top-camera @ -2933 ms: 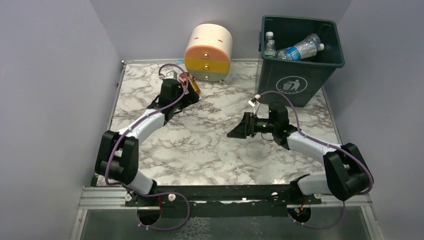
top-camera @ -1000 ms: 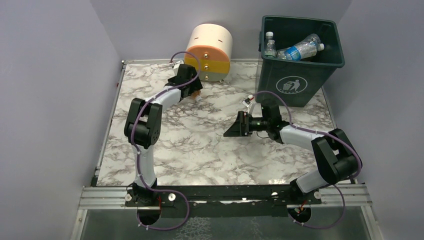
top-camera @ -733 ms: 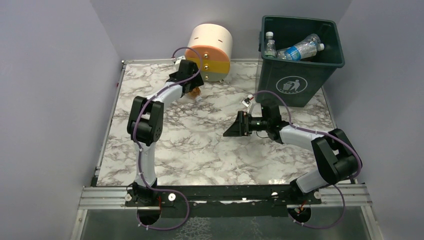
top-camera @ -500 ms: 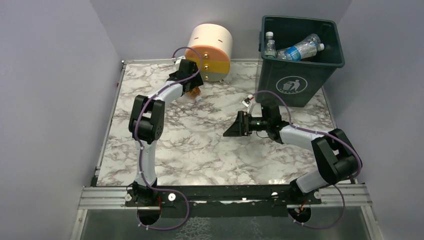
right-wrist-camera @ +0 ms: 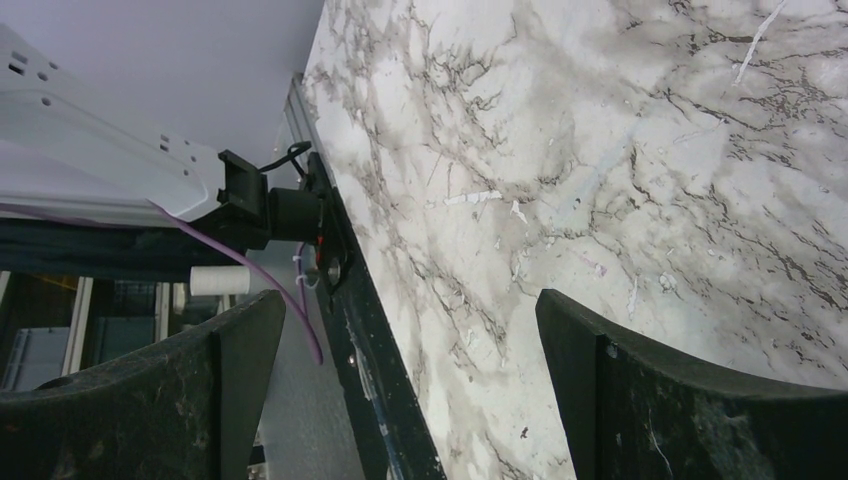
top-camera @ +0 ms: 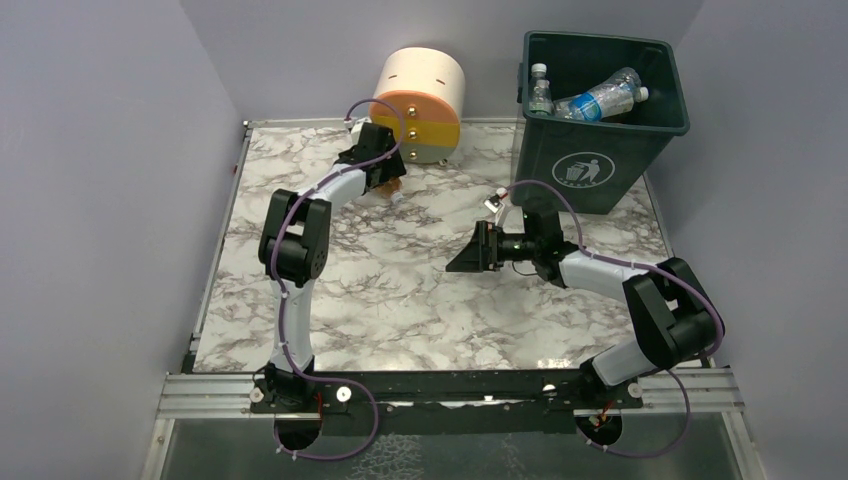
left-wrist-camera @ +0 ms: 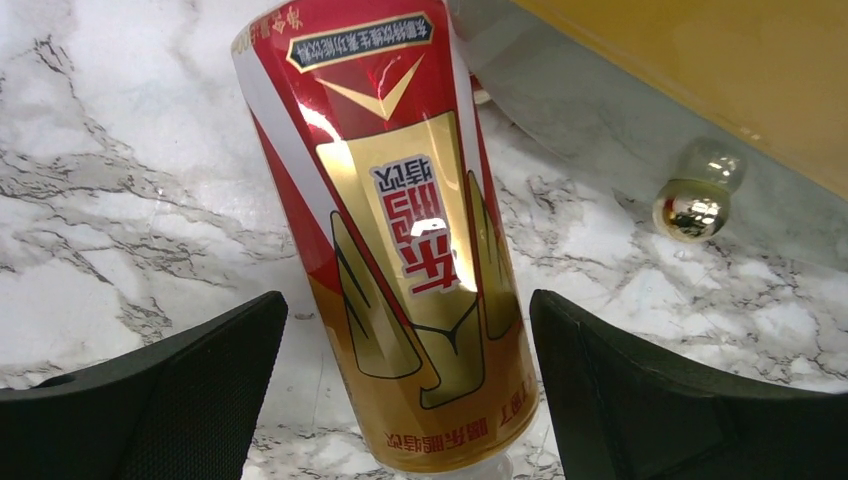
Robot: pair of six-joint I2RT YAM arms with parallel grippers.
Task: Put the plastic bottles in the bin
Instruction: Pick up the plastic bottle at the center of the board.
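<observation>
My left gripper's fingers are above the bottle's sides in the left wrist view. My left gripper isn't ready to close yet and should come down first, then close on the bottle.
A plastic bottle (left-wrist-camera: 400, 230) with a red and gold label lies on the marble table next to the round drawer unit; in the top view only a bit of the bottle (top-camera: 393, 184) shows. My left gripper (left-wrist-camera: 407, 315) is open and hovers above it, one finger over each side, not yet down around it. The dark green bin (top-camera: 596, 150) stands at the back right with clear bottles (top-camera: 598, 98) inside. My right gripper (top-camera: 468, 257) hovers open over the table's middle, and in its wrist view nothing lies between the right gripper (right-wrist-camera: 410, 310) fingers.
The cream, orange and grey drawer unit (top-camera: 417, 105) stands at the back, just behind the left gripper; its gold knob (left-wrist-camera: 690, 208) shows close to the bottle. Grey walls close in both sides. The table's black front edge rail (right-wrist-camera: 370, 350) is seen from the right wrist.
The left arm has reached a little further towards the drawer unit, bringing its open fingers above the bottle. The right arm has stayed still.
</observation>
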